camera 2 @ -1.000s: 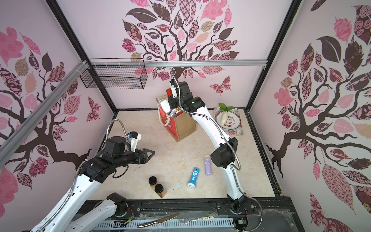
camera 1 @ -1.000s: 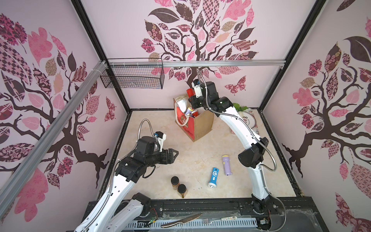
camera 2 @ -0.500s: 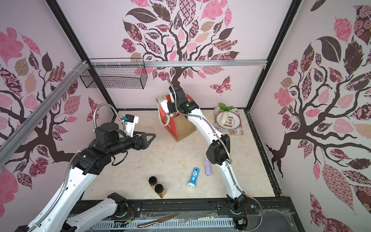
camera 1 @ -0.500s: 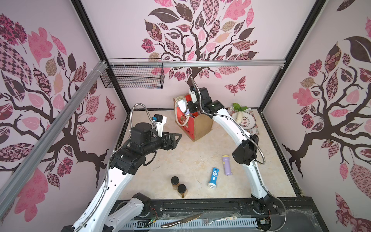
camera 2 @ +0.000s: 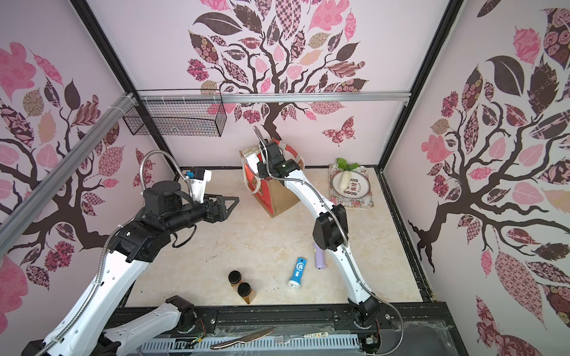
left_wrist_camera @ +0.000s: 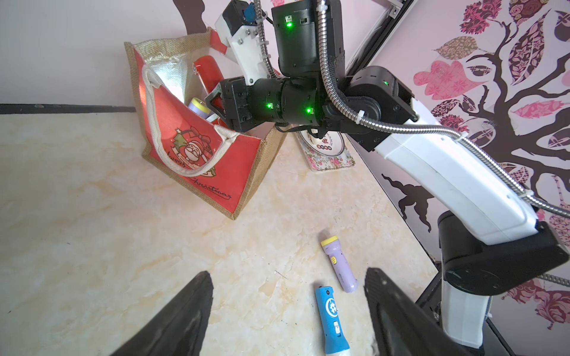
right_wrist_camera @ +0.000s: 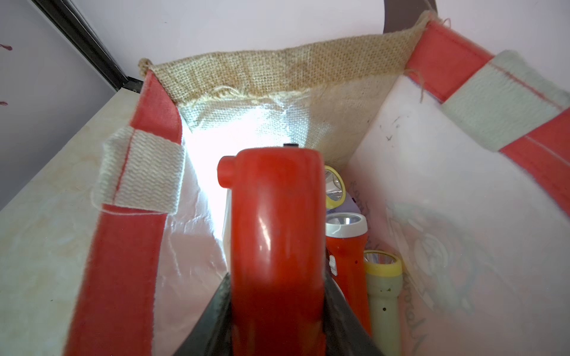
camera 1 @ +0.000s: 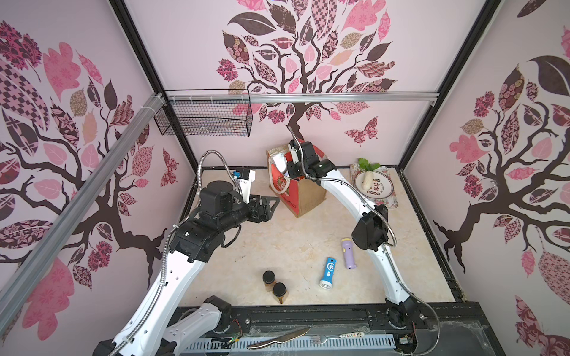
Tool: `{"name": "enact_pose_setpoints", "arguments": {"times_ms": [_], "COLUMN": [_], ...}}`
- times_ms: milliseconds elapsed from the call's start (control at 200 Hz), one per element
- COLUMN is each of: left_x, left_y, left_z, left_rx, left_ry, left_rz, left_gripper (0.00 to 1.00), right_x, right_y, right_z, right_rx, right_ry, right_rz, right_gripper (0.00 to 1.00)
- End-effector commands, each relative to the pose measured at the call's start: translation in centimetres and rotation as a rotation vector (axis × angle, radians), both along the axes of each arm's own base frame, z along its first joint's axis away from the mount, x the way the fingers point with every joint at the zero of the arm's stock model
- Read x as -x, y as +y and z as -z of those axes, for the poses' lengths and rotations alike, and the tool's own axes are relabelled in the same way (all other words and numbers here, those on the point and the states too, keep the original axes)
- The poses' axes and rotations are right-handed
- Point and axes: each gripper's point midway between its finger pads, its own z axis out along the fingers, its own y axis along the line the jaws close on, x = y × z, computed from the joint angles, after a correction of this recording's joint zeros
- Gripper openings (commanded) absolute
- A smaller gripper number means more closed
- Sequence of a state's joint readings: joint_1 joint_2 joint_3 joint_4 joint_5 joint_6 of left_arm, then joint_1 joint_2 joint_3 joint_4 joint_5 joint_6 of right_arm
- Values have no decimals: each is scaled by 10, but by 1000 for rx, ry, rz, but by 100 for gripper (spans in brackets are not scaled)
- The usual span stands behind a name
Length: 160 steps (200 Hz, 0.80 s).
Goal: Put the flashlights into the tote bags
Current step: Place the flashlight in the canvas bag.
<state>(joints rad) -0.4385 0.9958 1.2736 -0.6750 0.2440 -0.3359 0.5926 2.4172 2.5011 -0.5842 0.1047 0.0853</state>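
My right gripper should open now: the tote bag's (camera 1: 308, 198) sides surround the red flashlight, so it would come to rest inside.
The tan jute tote bag (camera 1: 308, 198) (camera 2: 282, 200) (left_wrist_camera: 216, 166) stands at the back of the table. My right gripper (camera 1: 293, 172) (left_wrist_camera: 216, 108) (right_wrist_camera: 276, 283) reaches into its mouth, shut on a red flashlight (right_wrist_camera: 274, 231). Inside the bag stand a red flashlight with a white head (right_wrist_camera: 345, 246), a pale green one (right_wrist_camera: 384, 286) and a lilac one (right_wrist_camera: 334, 191). A blue flashlight (camera 1: 328, 272) (camera 2: 297, 272) (left_wrist_camera: 331, 320) and a lilac flashlight (camera 1: 348, 252) (left_wrist_camera: 339, 265) lie on the table, front right. My left gripper (camera 1: 271, 205) (camera 2: 231, 203) (left_wrist_camera: 288, 277) hovers open and empty, left of the bag.
Two brown jars with black lids (camera 1: 274, 285) stand near the front edge. A plate with a white radish (camera 1: 373, 185) rests on a floral tray at the back right. A black wire basket (camera 1: 203, 120) hangs on the back wall. A knife (camera 1: 277, 339) lies on the front rail.
My right gripper has come down from above the bag into its mouth with the red flashlight. My left arm has risen and moved back toward the bag.
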Motion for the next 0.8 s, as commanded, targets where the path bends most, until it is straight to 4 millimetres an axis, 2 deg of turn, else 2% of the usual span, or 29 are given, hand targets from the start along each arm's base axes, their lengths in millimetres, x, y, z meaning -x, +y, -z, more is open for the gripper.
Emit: {"name": "enact_pose_setpoints", "arguments": {"times_ms": [0,420,540,795], "left_x": [3,10,12,13], "left_y": [1,10,11,20], "left_z": [-6,-6,-6,6], "left_rx": [19,2,1,-34], "left_ry": [-22,-29,-27,16], "left_rz": [-1,-28,-29,-72], "left_gripper": [81,81,81,81], "right_x": [-9,-7,-5,8], "right_y": [2,-1,-1,-4], "right_z": [-4,-28,-41,-88], "right_rx": [-2,-23,-36,-88], "right_ry": [-42,-84,-105,-162], "right_rz": [11,28,30,14], "right_gripper": [7,61,68,73]}}
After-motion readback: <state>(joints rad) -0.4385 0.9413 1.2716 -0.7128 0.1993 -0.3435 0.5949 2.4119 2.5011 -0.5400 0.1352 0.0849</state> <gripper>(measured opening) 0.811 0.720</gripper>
